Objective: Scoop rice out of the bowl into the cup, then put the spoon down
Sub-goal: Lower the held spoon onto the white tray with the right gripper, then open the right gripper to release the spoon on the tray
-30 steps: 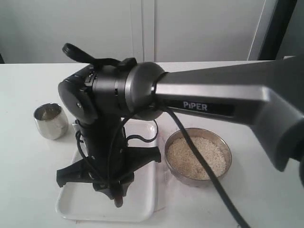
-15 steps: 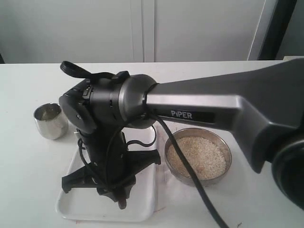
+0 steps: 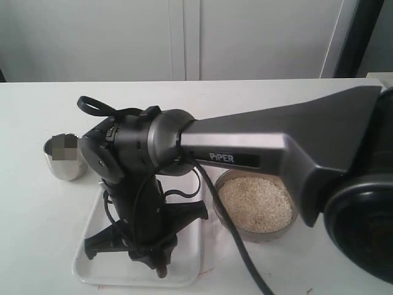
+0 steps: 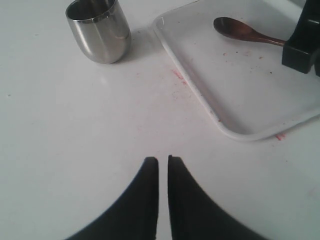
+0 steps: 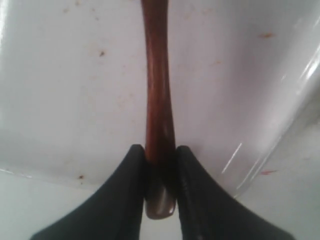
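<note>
The spoon's handle (image 5: pixel 158 100) lies low along the white tray's bottom, inside the tray's rim, and the spoon would rest there, so it is time to open my right gripper.
My right gripper (image 3: pixel 159 263) reaches down over the white tray (image 3: pixel 188 246) and is shut on the end of the dark wooden spoon's handle (image 5: pixel 158 100). The spoon (image 4: pixel 240 31) lies low along the tray floor, its oval head empty and pointing toward the cup. The small steel cup (image 3: pixel 64 157) stands left of the tray, also shown as the cup (image 4: pixel 99 29) in the left wrist view. The steel bowl (image 3: pixel 261 236) holding off-white rice (image 3: pixel 255 201) sits right of the tray. My left gripper (image 4: pixel 163 161) hovers shut and empty over bare table, short of the cup.
The tray (image 4: pixel 240 90) carries a few reddish specks and its rim (image 4: pixel 200 97) runs between my left gripper and the spoon. The right arm's grey link (image 3: pixel 276 141) spans the table above the bowl. White table surrounds cup, tray and bowl.
The right arm has sunk lower and shifted slightly toward the tray's near edge, bringing the spoon down toward the tray. Cup and bowl have stayed put.
</note>
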`<state>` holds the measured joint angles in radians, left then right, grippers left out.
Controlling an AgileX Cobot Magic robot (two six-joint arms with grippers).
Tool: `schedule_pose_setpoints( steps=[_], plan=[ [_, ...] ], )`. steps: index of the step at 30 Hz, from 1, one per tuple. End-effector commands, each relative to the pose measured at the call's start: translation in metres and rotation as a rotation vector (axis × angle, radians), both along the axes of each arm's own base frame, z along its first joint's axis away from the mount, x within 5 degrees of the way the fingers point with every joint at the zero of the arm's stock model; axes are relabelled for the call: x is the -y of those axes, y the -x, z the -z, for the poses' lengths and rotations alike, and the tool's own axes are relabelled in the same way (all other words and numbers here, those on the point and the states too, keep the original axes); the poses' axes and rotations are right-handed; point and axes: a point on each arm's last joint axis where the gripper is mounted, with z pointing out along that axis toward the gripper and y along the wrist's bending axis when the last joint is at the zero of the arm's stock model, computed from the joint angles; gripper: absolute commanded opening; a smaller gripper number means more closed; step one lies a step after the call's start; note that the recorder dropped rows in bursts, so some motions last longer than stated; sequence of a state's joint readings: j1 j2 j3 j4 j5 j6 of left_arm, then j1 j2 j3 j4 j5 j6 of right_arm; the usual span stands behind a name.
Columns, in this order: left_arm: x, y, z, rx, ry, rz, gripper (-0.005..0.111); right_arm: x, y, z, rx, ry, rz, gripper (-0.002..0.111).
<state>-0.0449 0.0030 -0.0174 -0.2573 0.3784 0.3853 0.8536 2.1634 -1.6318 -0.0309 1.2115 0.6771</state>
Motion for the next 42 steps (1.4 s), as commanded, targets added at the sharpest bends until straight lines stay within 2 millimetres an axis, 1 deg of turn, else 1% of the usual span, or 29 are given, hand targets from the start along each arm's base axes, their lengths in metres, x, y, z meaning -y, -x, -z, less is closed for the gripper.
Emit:
schedule_pose_setpoints(
  steps=[1, 18, 20, 26, 32, 34, 38, 42],
  plan=[
    [0.000, 0.000, 0.002, -0.005, 0.007, 0.000, 0.014, 0.003, -0.003, 0.005, -0.001, 0.011, -0.018, 0.000],
    [0.000, 0.000, 0.002, -0.005, 0.007, 0.000, 0.014, 0.002, -0.004, 0.005, 0.005, 0.009, -0.027, 0.001],
    [0.000, 0.000, 0.002, -0.005, 0.007, 0.000, 0.014, 0.002, -0.004, 0.005, 0.005, 0.009, -0.027, 0.005],
    [0.000, 0.000, 0.002, -0.005, 0.007, 0.000, 0.014, 0.002, -0.004, 0.006, 0.012, 0.002, -0.027, 0.025],
    [0.000, 0.000, 0.002, -0.005, 0.007, 0.000, 0.014, 0.001, -0.005, 0.006, 0.015, -0.002, -0.028, 0.040],
    [0.000, 0.000, 0.002, -0.005, 0.007, 0.000, 0.014, 0.001, -0.005, 0.006, 0.015, -0.002, -0.028, 0.041],
    [0.000, 0.000, 0.002, -0.005, 0.007, 0.000, 0.014, -0.001, -0.008, -0.004, 0.053, -0.030, -0.033, 0.040],
    [0.000, 0.000, 0.002, -0.005, 0.007, 0.000, 0.014, -0.005, -0.012, -0.031, 0.147, -0.118, -0.040, 0.034]
  ],
)
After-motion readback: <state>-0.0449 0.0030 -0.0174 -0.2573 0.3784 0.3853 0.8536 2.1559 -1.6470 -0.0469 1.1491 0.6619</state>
